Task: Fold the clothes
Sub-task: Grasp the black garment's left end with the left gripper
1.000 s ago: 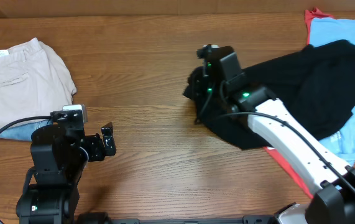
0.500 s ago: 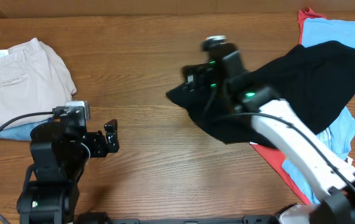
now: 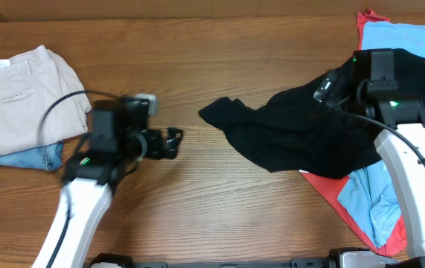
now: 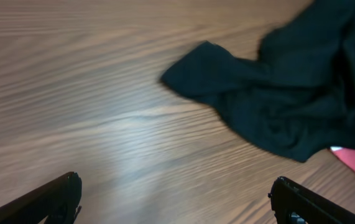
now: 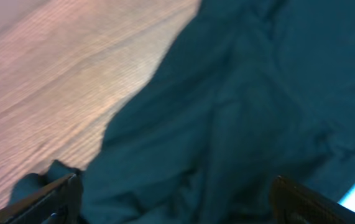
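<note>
My left gripper is to grab the black garment [image 3: 309, 134] next by its corner that sticks out over wood. I will then pull the garment out flat to fold it.
A black garment [image 3: 309, 134] lies crumpled on the wooden table, one corner pointing left [image 3: 212, 113]. My left gripper [image 3: 176, 143] hovers open just left of that corner, with nothing between its fingers. In the left wrist view the black garment [image 4: 283, 93] lies ahead of the open left gripper [image 4: 177, 202], over bare wood. My right gripper [image 3: 330, 88] hangs above the garment's upper right part. In the right wrist view the right gripper [image 5: 177, 202] stands open over the dark cloth [image 5: 245, 112], holding nothing.
Folded beige trousers [image 3: 18, 93] rest on denim [image 3: 45, 156] at the far left. Under the black garment's right side lie a light blue garment [image 3: 372, 197] and a red one [image 3: 339, 197]. More blue cloth [image 3: 413, 33] sits at the back right.
The right gripper dragged the black garment leftward, let go of it and drew back to the right. The left arm swung right, toward the garment's corner.
</note>
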You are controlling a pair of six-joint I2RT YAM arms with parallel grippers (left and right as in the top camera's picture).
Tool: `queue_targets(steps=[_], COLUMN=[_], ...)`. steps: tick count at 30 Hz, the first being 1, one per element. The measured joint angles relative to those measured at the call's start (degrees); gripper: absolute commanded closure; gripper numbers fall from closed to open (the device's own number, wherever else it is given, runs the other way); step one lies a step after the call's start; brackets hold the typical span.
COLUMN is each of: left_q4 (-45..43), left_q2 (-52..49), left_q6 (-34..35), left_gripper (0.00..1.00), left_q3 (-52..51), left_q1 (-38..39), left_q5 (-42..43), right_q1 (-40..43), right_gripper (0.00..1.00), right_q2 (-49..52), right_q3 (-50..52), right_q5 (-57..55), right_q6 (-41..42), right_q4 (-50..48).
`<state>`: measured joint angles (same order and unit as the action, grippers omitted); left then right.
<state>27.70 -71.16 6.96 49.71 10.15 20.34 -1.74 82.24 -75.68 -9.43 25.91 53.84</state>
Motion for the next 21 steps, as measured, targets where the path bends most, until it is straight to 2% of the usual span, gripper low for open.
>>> queue_targets(steps=[10,17,19,21], left_q4=[-24.4,-34.6,-37.2,-40.0], left_q2=[-23.9,-34.4,-35.9,-37.4], left_q6=[8.9,15.9,17.9,20.0], left_gripper=[0.02,0.03,0.06,0.19], left_q3=[0.3,0.3,0.9,1.2], left_q1=[12.6,15.7,15.9,16.1], left_q5=[1.0,1.1,1.5,1.6], right_q1=[5.1,5.1,5.1,5.1], right_gripper=[0.0,0.0,0.0,0.0], right_q2=[0.0,0.0,0.0,0.0], right_q3=[0.0,0.0,0.0,0.0], right_q5=[0.0,0.0,0.0,0.0], right_q6=[0.6,0.7,0.7,0.7], right_q4=[4.3,4.5,4.7,4.9])
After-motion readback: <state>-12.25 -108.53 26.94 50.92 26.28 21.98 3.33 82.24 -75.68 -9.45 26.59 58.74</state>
